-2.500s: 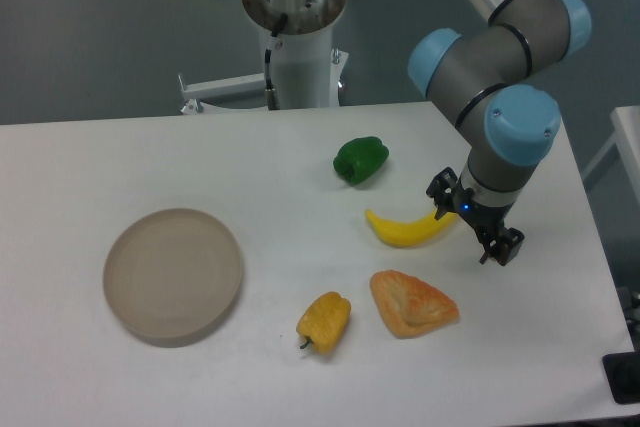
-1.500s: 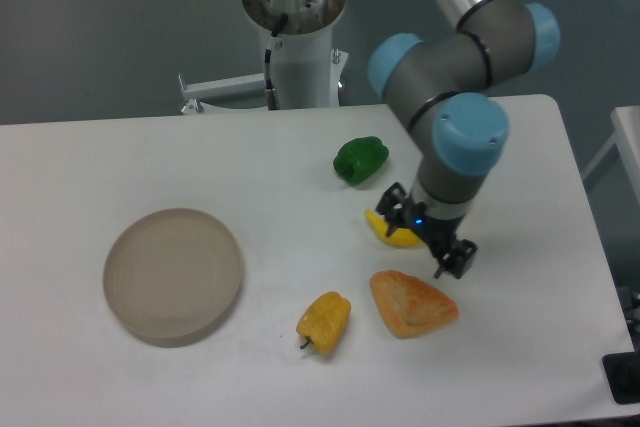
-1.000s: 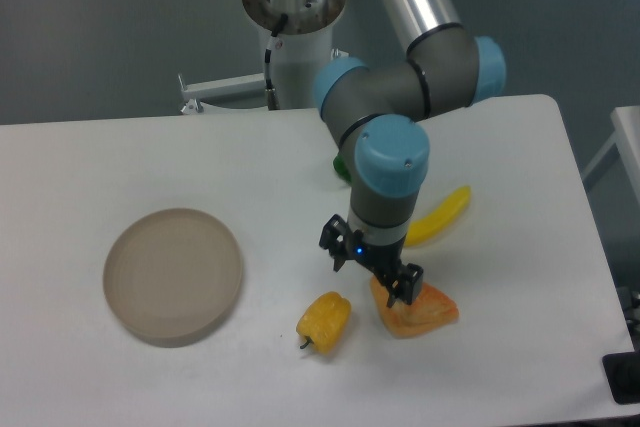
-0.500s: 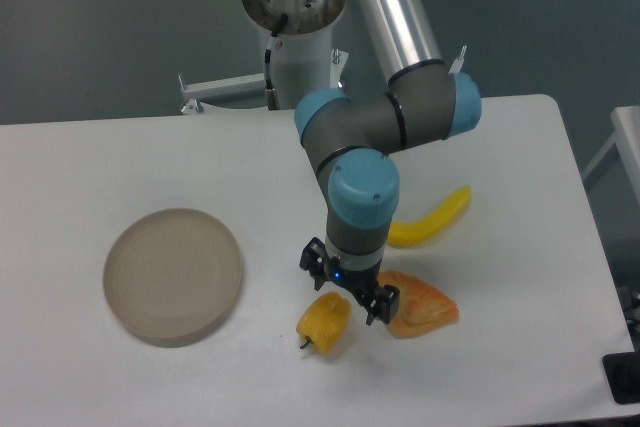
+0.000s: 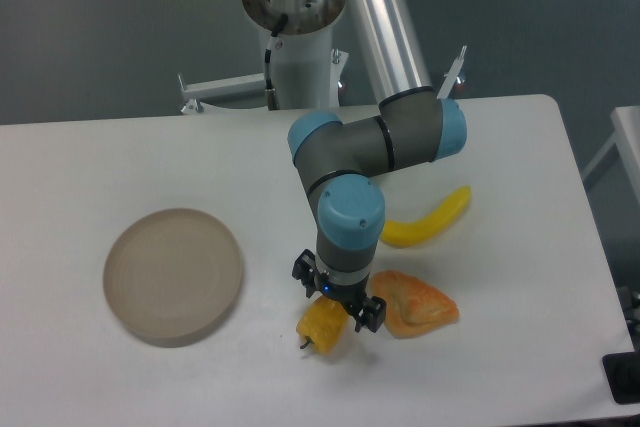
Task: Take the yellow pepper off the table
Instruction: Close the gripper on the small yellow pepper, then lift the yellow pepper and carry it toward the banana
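Observation:
The yellow pepper should be held by its plump body (image 5: 323,324) next, so my gripper can pick it up from the table and its stem (image 5: 305,344) stays free.
The yellow pepper (image 5: 320,328) lies on the white table (image 5: 120,162) near the front middle, its dark stem pointing down-left. My gripper (image 5: 336,294) points straight down right over the pepper's upper part and hides it. The jaws are open, with one finger (image 5: 303,269) at the pepper's upper left and the other (image 5: 369,315) at its right. I cannot tell whether the fingers touch the pepper.
An orange triangular pastry (image 5: 422,302) lies just right of the pepper, close to the right finger. A yellow banana (image 5: 428,221) lies behind it. A round beige plate (image 5: 173,275) sits at the left. The arm hides the green pepper.
The arm swept left from beside the banana, past the pastry. In the last half second the gripper came down over the yellow pepper.

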Controlling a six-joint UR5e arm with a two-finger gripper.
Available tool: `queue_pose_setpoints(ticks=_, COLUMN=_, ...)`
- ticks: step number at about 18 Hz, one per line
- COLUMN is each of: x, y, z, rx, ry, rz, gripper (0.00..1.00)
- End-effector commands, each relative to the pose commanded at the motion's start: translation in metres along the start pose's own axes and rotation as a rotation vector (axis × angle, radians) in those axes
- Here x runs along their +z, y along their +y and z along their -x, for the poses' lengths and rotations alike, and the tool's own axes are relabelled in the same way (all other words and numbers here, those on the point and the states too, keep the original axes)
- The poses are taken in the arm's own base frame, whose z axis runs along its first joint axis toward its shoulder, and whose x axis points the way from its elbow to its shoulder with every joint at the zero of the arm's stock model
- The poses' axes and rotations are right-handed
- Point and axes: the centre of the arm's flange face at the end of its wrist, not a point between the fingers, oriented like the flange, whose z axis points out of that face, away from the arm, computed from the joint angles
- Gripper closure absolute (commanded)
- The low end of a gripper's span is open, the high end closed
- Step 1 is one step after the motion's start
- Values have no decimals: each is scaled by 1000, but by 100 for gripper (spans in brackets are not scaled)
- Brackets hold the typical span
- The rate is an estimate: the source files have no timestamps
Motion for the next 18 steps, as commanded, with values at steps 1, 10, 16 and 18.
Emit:
queue_pose_setpoints(ticks=1, x=4, y=-3, z=-2, rx=3, ry=1, rz=2, gripper=0)
queue_pose_setpoints(ticks=10, x=19, y=-10, z=-5, rx=7, ry=-11, rz=-12, gripper=73)
queue_pose_setpoints(ticks=16, x=-30, y=19, z=19, rx=-44, ry=-18, rz=-21, gripper=79)
queue_pose_setpoints(ticks=18, x=-54, y=42, z=35, rx=-85, ry=-7, rz=-11, gripper=79)
